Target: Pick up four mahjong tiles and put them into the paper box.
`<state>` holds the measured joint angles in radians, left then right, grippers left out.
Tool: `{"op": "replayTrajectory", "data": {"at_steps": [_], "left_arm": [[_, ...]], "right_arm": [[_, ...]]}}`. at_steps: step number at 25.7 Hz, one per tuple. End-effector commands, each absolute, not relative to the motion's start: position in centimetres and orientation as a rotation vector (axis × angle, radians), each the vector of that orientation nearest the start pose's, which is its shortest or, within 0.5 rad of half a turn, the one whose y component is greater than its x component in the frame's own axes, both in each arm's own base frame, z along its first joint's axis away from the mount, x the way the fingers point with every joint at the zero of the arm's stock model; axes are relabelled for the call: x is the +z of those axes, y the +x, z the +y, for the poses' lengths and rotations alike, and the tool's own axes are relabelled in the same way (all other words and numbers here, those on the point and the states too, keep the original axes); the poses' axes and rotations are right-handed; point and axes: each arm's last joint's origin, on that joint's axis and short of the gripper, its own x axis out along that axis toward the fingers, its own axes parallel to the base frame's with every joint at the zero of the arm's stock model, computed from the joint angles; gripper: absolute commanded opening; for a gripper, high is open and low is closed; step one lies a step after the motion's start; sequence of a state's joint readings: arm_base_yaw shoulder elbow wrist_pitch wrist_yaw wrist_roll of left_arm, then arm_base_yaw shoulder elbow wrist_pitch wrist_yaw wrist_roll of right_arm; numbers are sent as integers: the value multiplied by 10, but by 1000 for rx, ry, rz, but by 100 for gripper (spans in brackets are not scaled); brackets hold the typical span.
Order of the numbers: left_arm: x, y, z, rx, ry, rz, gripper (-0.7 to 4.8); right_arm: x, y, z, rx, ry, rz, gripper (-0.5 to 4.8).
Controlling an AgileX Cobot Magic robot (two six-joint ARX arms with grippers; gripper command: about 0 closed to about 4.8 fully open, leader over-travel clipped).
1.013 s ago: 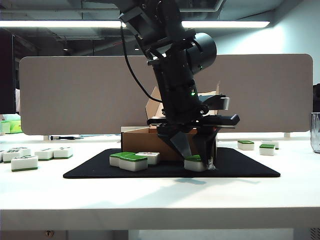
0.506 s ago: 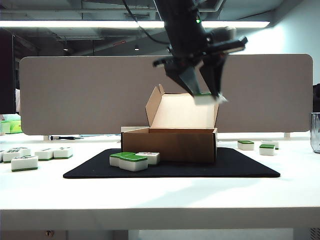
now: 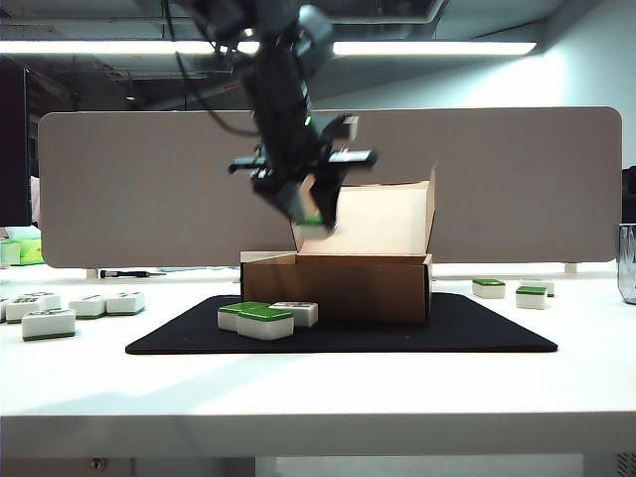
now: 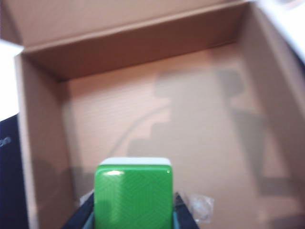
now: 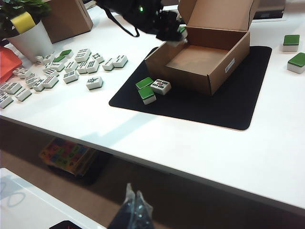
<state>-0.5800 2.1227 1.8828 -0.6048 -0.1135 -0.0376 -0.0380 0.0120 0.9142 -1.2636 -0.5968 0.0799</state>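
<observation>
The green-backed mahjong tile (image 3: 314, 220) hangs above the opening of the paper box (image 3: 338, 286), so it is too early to let go. My left gripper should lower the tile about 7 cm first, then let go.
My left gripper (image 3: 314, 213) hangs above the left part of the open paper box (image 3: 338, 286), shut on a green-backed mahjong tile (image 3: 314, 220). In the left wrist view the tile (image 4: 134, 193) sits between the two fingers, over the box's bare brown floor (image 4: 190, 119). Three more mahjong tiles (image 3: 265, 319) lie together on the black mat in front of the box's left corner, two green side up and one face up (image 5: 161, 86). My right gripper (image 5: 136, 202) is shut, empty, and high in front of the table edge, far from the box (image 5: 205, 62).
The box stands on a black mat (image 3: 477, 328). Several loose tiles (image 3: 48, 320) lie on the white table at the left and others (image 3: 531, 295) at the right. A grey partition (image 3: 119, 189) closes the back. A white plant pot (image 5: 31, 40) stands far left.
The left gripper lifted a tile off the mat by the box's right front corner, rose high, then swung left and lower over the box. The right arm stayed still.
</observation>
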Motion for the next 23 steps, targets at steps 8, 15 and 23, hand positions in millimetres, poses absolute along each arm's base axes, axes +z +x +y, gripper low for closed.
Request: {"op": "replayTrajectory", "data": {"at_steps": [8, 15, 23], "left_arm": [[209, 419, -259, -422, 287, 868, 143], [194, 422, -259, -418, 299, 899, 143], [194, 422, -259, -419, 299, 898, 153]], "right_arm": [[304, -55, 18, 536, 181, 346, -1], [304, -55, 18, 537, 181, 347, -1], [304, -55, 18, 537, 181, 346, -1]]}}
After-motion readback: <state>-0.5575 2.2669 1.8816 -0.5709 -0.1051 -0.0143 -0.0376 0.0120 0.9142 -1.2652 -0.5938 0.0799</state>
